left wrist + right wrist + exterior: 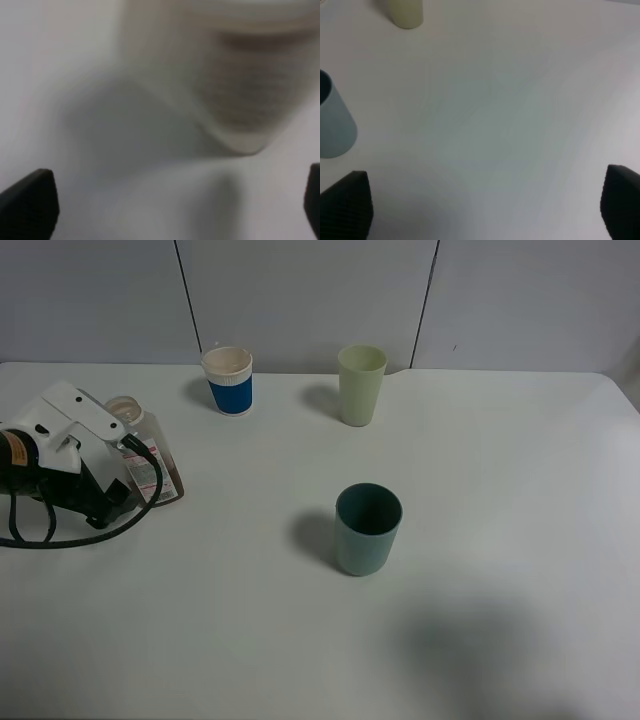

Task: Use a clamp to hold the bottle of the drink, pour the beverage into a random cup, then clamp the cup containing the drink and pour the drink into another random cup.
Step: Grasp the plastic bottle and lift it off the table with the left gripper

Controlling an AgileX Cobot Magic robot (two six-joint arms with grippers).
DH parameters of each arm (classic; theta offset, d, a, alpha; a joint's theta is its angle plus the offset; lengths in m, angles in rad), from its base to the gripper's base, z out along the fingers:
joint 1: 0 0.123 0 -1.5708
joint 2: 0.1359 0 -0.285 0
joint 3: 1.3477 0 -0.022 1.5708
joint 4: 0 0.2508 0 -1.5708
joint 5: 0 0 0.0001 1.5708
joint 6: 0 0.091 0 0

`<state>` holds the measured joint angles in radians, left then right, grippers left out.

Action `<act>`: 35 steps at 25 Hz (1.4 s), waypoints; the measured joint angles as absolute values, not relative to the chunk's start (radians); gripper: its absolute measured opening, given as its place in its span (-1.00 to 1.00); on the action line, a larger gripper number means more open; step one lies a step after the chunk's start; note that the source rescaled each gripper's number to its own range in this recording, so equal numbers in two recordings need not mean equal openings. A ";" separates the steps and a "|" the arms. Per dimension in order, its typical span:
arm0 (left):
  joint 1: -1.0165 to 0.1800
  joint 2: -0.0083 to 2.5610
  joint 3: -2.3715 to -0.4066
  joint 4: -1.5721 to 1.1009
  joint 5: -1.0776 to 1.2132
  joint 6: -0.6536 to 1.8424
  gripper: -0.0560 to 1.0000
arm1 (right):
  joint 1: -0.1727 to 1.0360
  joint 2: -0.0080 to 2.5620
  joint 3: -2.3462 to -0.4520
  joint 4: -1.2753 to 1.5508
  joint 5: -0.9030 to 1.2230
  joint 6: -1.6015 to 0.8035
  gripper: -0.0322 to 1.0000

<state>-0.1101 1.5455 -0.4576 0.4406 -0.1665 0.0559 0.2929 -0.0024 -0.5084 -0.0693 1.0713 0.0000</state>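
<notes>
The bottle's opening (124, 407) should stay free to pour into a cup, so my left gripper should next pick up the bottle by its labelled body (152, 468).
A clear drink bottle (150, 455) with brown liquid, a label and an open mouth stands at the left of the white table. It shows as a blur (250, 90) in the upper right of the left wrist view. My left gripper (118, 495) is open right beside it, and its jaws stand wide apart (172, 202) with the bottle just ahead of them. A white cup with a blue band (229, 380), a pale green cup (361, 384) and a teal cup (368, 529) stand upright. My right gripper (484, 202) is open and empty above bare table, with the teal cup (332, 125) and the pale green cup (406, 12) ahead of it. It is out of the exterior high view.
A black cable (60, 538) hangs in a loop from the left arm above the table. A grey panelled wall (310, 290) runs behind the table's far edge. A soft shadow (470, 640) lies on the table at the front right.
</notes>
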 joint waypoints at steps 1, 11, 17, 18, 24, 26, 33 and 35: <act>-0.106 1.548 -0.445 0.456 -0.198 0.048 1.00 | 0.293 -0.002 -0.508 -0.069 1.071 0.000 0.50; 0.011 1.653 -0.382 0.672 -0.554 -0.050 1.00 | 0.293 -0.002 -0.508 -0.069 1.071 0.000 0.50; 0.069 1.752 -0.383 0.779 -0.716 -0.116 1.00 | 0.293 -0.002 -0.508 -0.069 1.071 0.000 0.50; 0.069 1.762 -0.383 0.785 -0.736 -0.117 1.00 | 0.293 -0.002 -0.508 -0.069 1.071 0.000 0.50; 0.069 1.833 -0.388 0.802 -0.848 -0.117 1.00 | 0.293 -0.002 -0.508 -0.069 1.071 0.000 0.50; 0.069 1.850 -0.396 0.806 -0.869 -0.117 1.00 | 0.293 -0.002 -0.508 -0.069 1.071 0.000 0.50; 0.069 1.878 -0.420 0.826 -0.928 -0.117 0.87 | 0.293 -0.002 -0.508 -0.069 1.071 0.000 0.50; 0.069 1.878 -0.420 0.826 -0.929 -0.117 0.65 | 0.293 -0.002 -0.508 -0.069 1.071 0.000 0.50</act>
